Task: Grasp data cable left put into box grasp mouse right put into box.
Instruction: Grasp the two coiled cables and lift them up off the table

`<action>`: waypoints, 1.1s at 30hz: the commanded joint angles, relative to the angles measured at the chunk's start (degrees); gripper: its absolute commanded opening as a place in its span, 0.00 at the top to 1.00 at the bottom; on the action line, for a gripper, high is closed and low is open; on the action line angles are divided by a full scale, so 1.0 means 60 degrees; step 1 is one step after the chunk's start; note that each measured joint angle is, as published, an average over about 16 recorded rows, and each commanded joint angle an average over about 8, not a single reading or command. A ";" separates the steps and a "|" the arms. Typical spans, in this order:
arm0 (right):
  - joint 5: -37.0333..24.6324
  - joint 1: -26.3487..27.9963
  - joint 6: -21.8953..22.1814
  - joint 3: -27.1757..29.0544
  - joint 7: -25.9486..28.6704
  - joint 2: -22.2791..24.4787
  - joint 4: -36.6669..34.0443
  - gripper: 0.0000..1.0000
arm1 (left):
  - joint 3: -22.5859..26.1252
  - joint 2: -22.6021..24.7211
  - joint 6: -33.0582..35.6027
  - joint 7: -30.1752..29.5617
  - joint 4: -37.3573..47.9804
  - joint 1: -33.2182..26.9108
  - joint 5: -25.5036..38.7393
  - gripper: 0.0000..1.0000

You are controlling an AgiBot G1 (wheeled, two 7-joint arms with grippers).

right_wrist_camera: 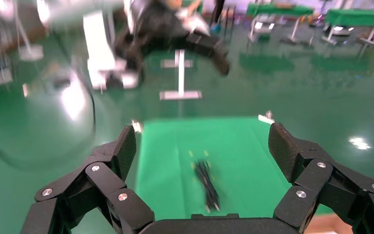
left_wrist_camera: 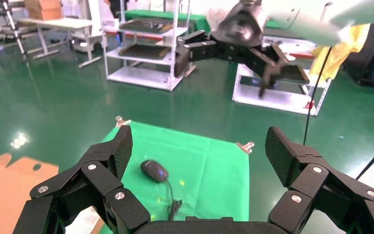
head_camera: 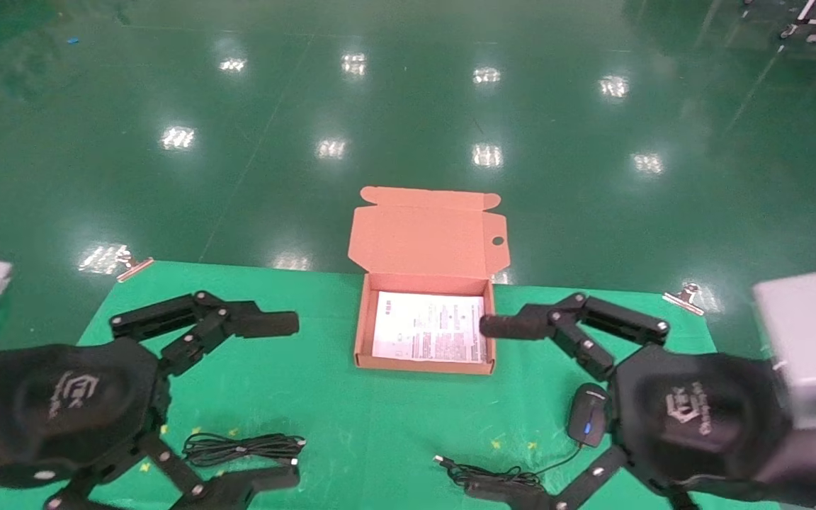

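The ends of the data cable's bundle are loose loops. My left gripper will next grab the cable around its gathered middle [head_camera: 241, 446] to put it into the box.
The orange-brown box [head_camera: 423, 365] lies open at the table's far middle, lid [head_camera: 426, 237] folded back, a white leaflet [head_camera: 429, 328] inside. The data cable [head_camera: 245, 448], a black looped bundle, rests near the front left between the spread fingers of my left gripper [head_camera: 277, 400], which is open and holds nothing. The black mouse [head_camera: 587, 414], scroll wheel lit blue, sits front right beside my open right gripper [head_camera: 496, 407]; its cord [head_camera: 500, 473] trails toward the front. The left wrist view shows the mouse [left_wrist_camera: 154, 170] beyond that gripper [left_wrist_camera: 199, 151]. The right wrist view shows the cable [right_wrist_camera: 207, 184] beyond that gripper [right_wrist_camera: 202, 146].
A green cloth [head_camera: 351, 425] covers the table, held by metal clips [head_camera: 132, 268] at the far corners. Beyond the table's far edge is a shiny green floor [head_camera: 408, 106]. Racks and other tables [left_wrist_camera: 146, 48] stand farther off.
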 commanded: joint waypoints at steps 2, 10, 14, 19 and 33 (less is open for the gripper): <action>-0.0654 0.0357 -0.0049 -0.0193 -0.0260 -0.0079 0.0144 0.00 | 0.0200 0.0061 0.0049 -0.0053 0.0156 -0.0201 0.0384 0.00; -0.3440 0.1793 -0.0376 -0.1276 -0.1894 -0.0555 0.0374 0.00 | 0.1188 0.0432 0.0331 -0.0260 0.0710 -0.1382 0.2444 0.00; -0.4635 0.2320 -0.0371 -0.1890 -0.2609 -0.0849 0.0415 0.00 | 0.1810 0.0750 0.0417 -0.0255 0.0918 -0.1973 0.3742 0.00; -0.5980 0.2715 -0.0279 -0.2672 -0.3286 -0.1224 0.0439 0.00 | 0.2573 0.1220 0.0352 -0.0147 0.1166 -0.2533 0.5375 0.00; -0.9617 0.2362 0.0935 -0.4276 -0.3981 -0.2165 0.0413 0.00 | 0.4226 0.2556 -0.0813 0.0398 0.1536 -0.2880 0.9197 0.00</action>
